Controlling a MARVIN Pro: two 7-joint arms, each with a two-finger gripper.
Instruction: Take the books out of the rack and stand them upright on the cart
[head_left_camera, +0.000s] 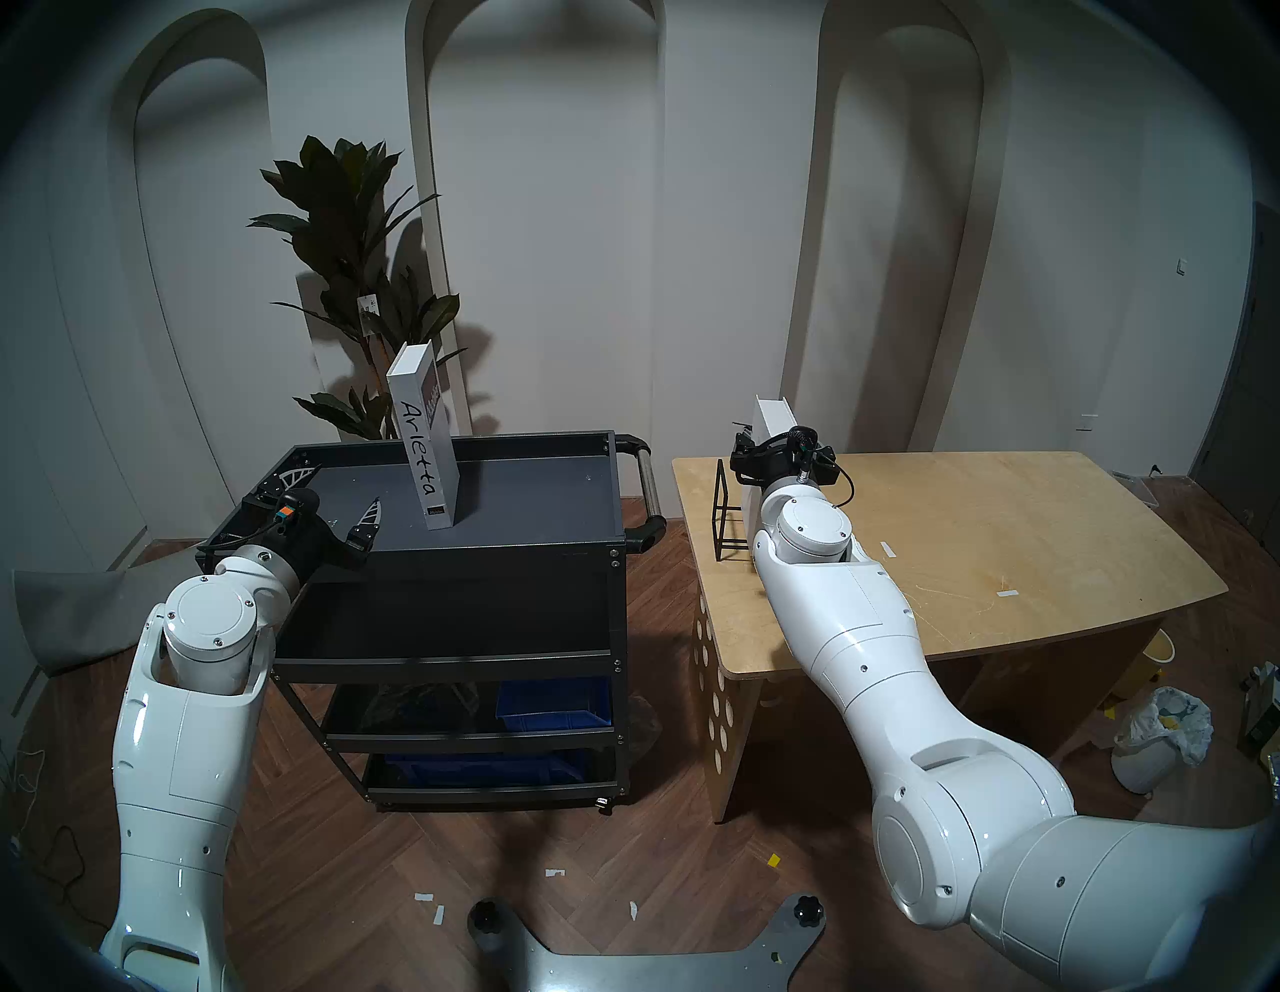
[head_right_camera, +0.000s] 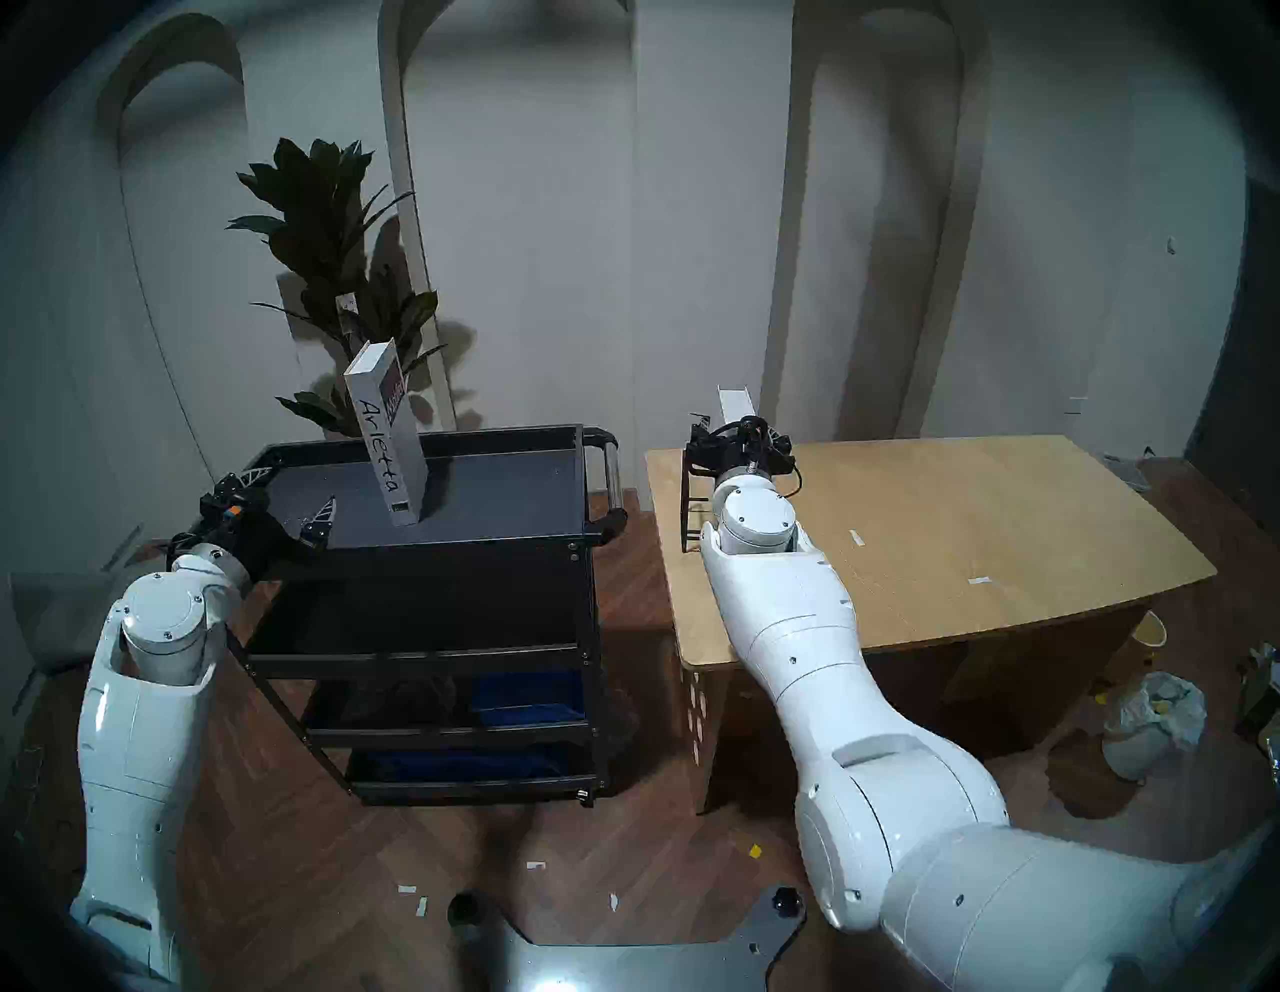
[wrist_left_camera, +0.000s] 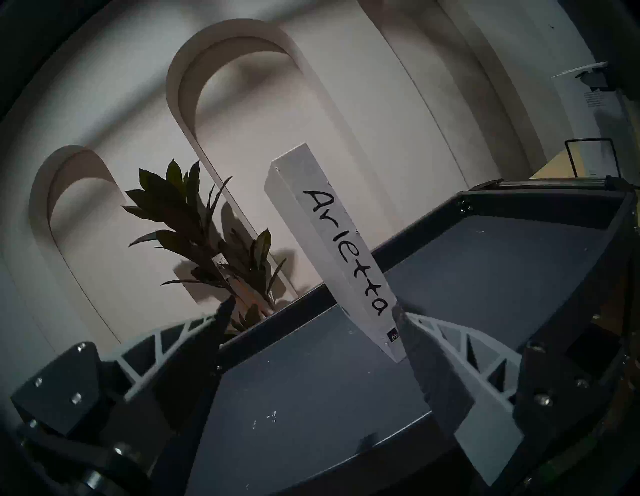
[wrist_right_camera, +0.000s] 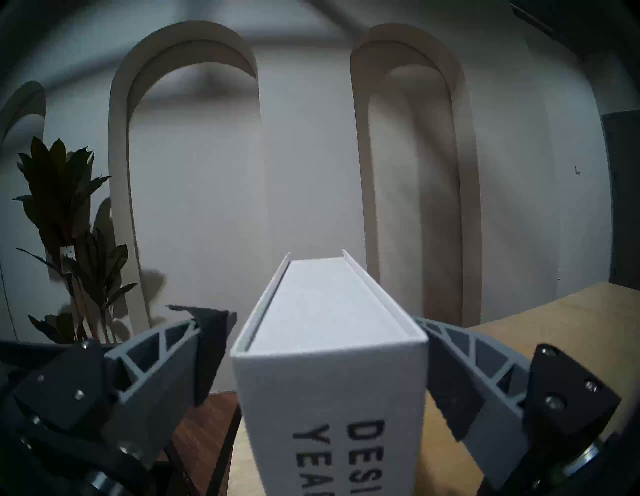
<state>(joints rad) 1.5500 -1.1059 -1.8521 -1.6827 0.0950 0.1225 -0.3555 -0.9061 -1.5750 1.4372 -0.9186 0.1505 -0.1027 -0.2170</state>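
Observation:
I should next grab the shorter white book by its upper end (head_left_camera: 772, 420) with my right gripper, because the wire rack (head_left_camera: 727, 512) stands close around the book's lower part.
The taller white book "Arletta" (head_left_camera: 422, 443) stands upright, leaning slightly, on the top tray of the dark grey cart (head_left_camera: 485, 554); it also shows in the left wrist view (wrist_left_camera: 339, 253). My left gripper (head_left_camera: 332, 499) is open and empty at the tray's left end, apart from that book. The shorter white book "DESIGNHOTELS YEARBOOK" (wrist_right_camera: 332, 398) stands at the wooden table's left end by the black wire rack (head_left_camera: 727, 512). My right gripper (wrist_right_camera: 325, 318) is open astride its spine, right finger touching, left finger with a small gap. My wrist hides the book's lower part in the head views.
The light wooden table (head_left_camera: 1004, 554) stands right of the cart, with the cart's silver-bar handle (head_left_camera: 644, 478) between them. A tall potted plant (head_left_camera: 346, 228) stands behind the cart. Blue bins (head_left_camera: 554, 706) fill the lower shelves. A white waste bin (head_left_camera: 1157, 734) stands at the far right.

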